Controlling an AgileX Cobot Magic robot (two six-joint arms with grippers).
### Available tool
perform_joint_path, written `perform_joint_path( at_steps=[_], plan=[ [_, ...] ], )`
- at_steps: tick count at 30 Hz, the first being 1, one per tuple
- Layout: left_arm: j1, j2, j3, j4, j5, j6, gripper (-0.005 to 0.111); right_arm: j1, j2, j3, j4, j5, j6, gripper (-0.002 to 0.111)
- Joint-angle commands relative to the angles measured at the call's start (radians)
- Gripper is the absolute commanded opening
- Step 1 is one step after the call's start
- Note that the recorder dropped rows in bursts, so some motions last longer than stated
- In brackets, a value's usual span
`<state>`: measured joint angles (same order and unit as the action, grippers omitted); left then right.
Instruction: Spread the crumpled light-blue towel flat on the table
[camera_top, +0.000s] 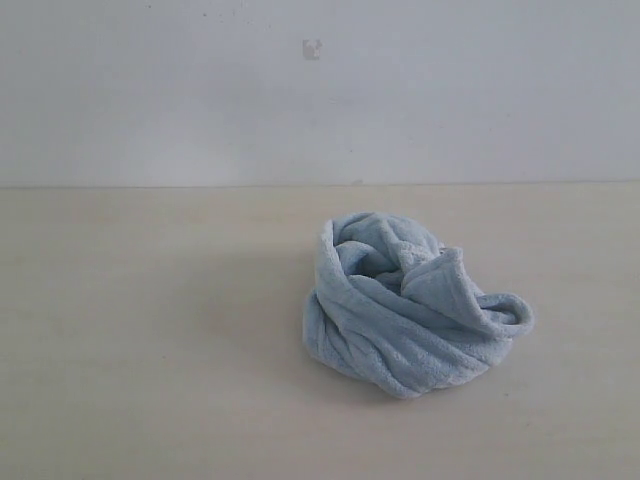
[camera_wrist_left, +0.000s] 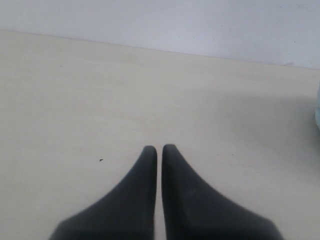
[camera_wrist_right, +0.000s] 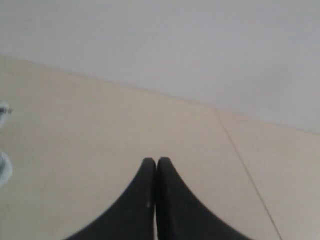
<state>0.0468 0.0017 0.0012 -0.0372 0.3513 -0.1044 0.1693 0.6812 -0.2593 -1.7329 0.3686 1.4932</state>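
Observation:
My right gripper picks up the crumpled light-blue towel by its raised flap (camera_top: 447, 276) next, to spread the towel flat on the tabletop.
The light-blue towel (camera_top: 405, 305) lies crumpled in a rolled heap on the beige table (camera_top: 150, 330), right of the middle in the exterior view. Neither arm shows in that view. In the left wrist view my left gripper (camera_wrist_left: 159, 148) is shut with nothing in it, over bare table (camera_wrist_left: 100, 90); a sliver of the towel (camera_wrist_left: 317, 112) shows at the frame's edge. My right gripper (camera_wrist_right: 154, 161) is also shut and holds nothing, above the table (camera_wrist_right: 100, 125); bits of the towel (camera_wrist_right: 3, 167) peek in at the edge.
A white-grey wall (camera_top: 320, 90) rises behind the table's far edge, with a small mark (camera_top: 312, 48) on it. A thin seam line (camera_wrist_right: 245, 170) runs across the table in the right wrist view.

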Motion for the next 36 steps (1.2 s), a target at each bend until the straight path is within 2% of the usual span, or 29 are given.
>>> perform_joint_path(
  at_steps=[1,4,8,10,14,20,26,30,36],
  plan=[
    [-0.005,-0.002,-0.001,0.001,0.000,0.001,0.004,-0.001,0.285,-0.014,0.011,0.009,-0.019,0.000],
    [-0.005,-0.002,-0.001,0.001,0.000,0.001,0.004,-0.001,0.501,-0.091,0.381,0.009,-0.148,0.000],
    [-0.005,-0.002,-0.001,0.001,0.000,0.001,0.004,-0.001,0.765,-0.268,1.045,0.074,-0.778,0.000],
    [-0.005,-0.002,-0.001,0.001,0.000,0.001,0.004,-0.001,0.841,-0.351,1.213,0.088,-0.966,0.000],
    [-0.005,-0.002,-0.001,0.001,0.000,0.001,0.004,-0.001,0.887,-0.433,1.343,0.073,-1.176,0.000],
    [-0.005,-0.002,-0.001,0.001,0.000,0.001,0.004,-0.001,0.887,-0.533,1.434,-0.034,-1.197,0.000],
    [-0.005,-0.002,-0.001,0.001,0.000,0.001,0.004,0.004,0.925,-0.603,1.680,-0.179,-1.414,0.000],
    [-0.005,-0.002,-0.001,0.001,0.000,0.001,0.004,0.047,0.935,-0.692,1.806,-0.157,-1.552,0.000],
    [-0.005,-0.002,-0.001,0.001,0.000,0.001,0.004,0.141,0.933,-0.744,1.811,-0.153,-1.556,0.000]
  ],
)
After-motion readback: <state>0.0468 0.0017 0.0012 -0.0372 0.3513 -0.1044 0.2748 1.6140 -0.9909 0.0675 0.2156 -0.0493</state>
